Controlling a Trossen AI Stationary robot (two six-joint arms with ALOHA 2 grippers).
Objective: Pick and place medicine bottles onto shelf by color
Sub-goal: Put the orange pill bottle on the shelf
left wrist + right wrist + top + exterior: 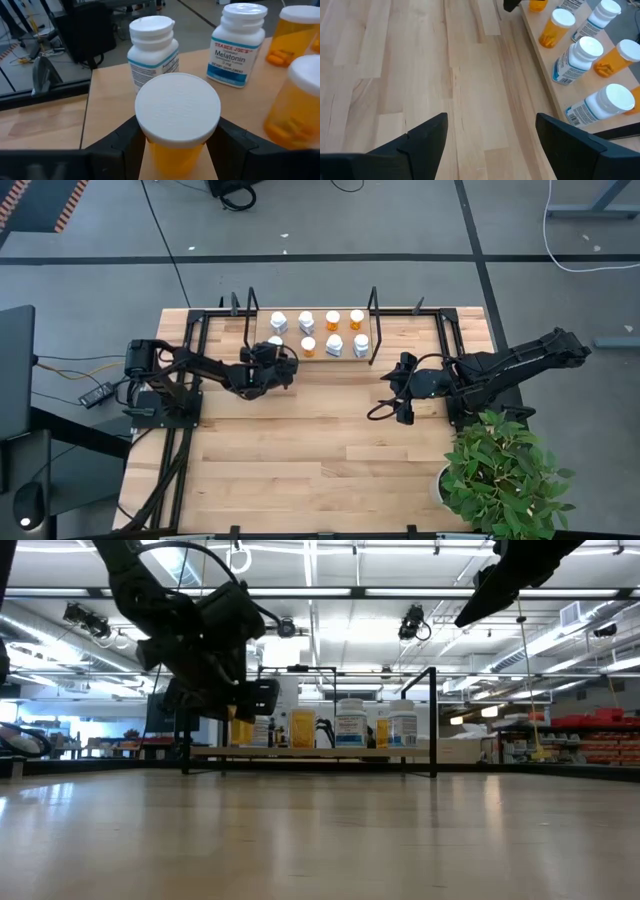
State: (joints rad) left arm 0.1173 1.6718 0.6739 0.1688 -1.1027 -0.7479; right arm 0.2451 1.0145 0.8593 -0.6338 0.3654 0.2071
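Note:
The orange bottle (pixel 176 159) stands upright on the shelf board (pixel 112 92) in front of the white bottles, so it is time for my left gripper to open now.
The shelf (pixel 320 333) stands at the table's far middle with several capped bottles on it, white and orange. My left gripper (pixel 272 358) is at the shelf's near left corner, shut on an orange bottle (pixel 177 112) with a white cap. Behind that bottle stand two white bottles (pixel 152 47) (pixel 239 42). Three orange bottles (pixel 295 100) (pixel 300 30) stand further along the shelf. My right gripper (pixel 402 402) hangs open over bare table to the right of the shelf (pixel 540 50), touching nothing. My left gripper pinches the orange bottle's body just under the cap (pixel 175 155), one finger (pixel 125 145) on each side. The fingers reach in from the table's near-left side, roughly level. The bottle stands upright over the shelf board (pixel 110 100); the gripper hides its base.
Black wire uprights (pixel 250 305) (pixel 372 310) close the shelf's short ends. Black rig rails (pixel 190 380) (pixel 450 350) run along the table beside each arm. A potted plant (pixel 505 475) fills the near right corner. Bare wood lies across the table's near half (pixel 310 450).

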